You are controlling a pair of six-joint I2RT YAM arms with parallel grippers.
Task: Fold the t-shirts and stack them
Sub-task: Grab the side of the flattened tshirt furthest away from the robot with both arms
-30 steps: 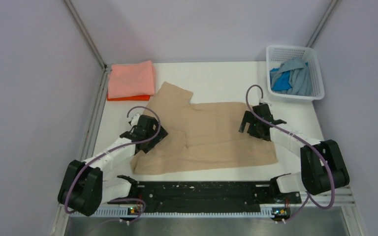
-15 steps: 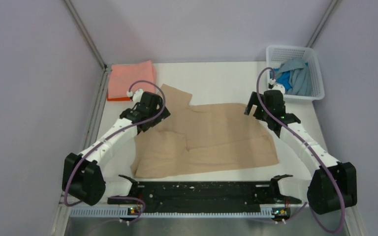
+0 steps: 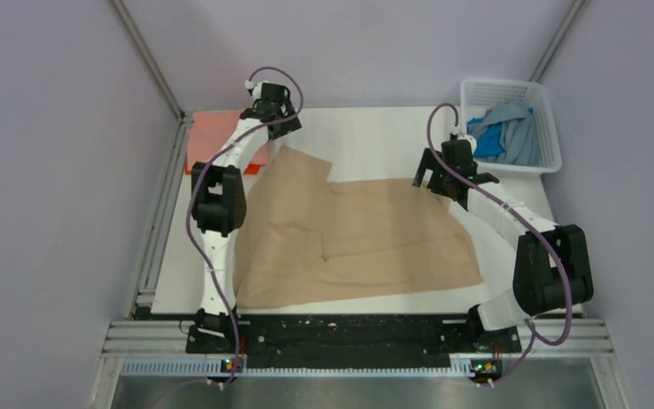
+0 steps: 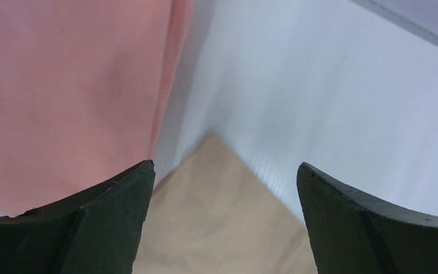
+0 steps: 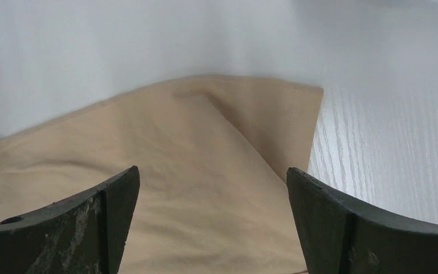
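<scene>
The tan t-shirt's far sleeve corner point(image 3: 285, 151) is beside the salmon pink shirt point(image 3: 221, 141), and my left gripper should grab it there next. Then that corner can fold toward the tan t-shirt's near edge.
The tan t-shirt point(image 3: 358, 239) lies spread on the white table. My left gripper point(image 3: 277, 119) is open above the shirt's far left sleeve corner point(image 4: 217, 194), with the folded salmon pink shirt point(image 4: 63, 97) just to its left. My right gripper point(image 3: 441, 181) is open over the shirt's far right corner point(image 5: 262, 114). Both grippers are empty. The salmon pink shirt point(image 3: 221, 141) lies folded on an orange one point(image 3: 197, 169) at the far left, partly hidden by the left arm.
A white lattice basket point(image 3: 511, 92) at the far right holds blue point(image 3: 485, 143) and light blue-grey point(image 3: 518, 128) shirts. Purple walls and metal frame posts enclose the table. A black rail point(image 3: 349, 332) runs along the near edge.
My left arm has stretched far back, from the shirt's left edge to its far sleeve corner. My right gripper has moved back to the shirt's far right corner.
</scene>
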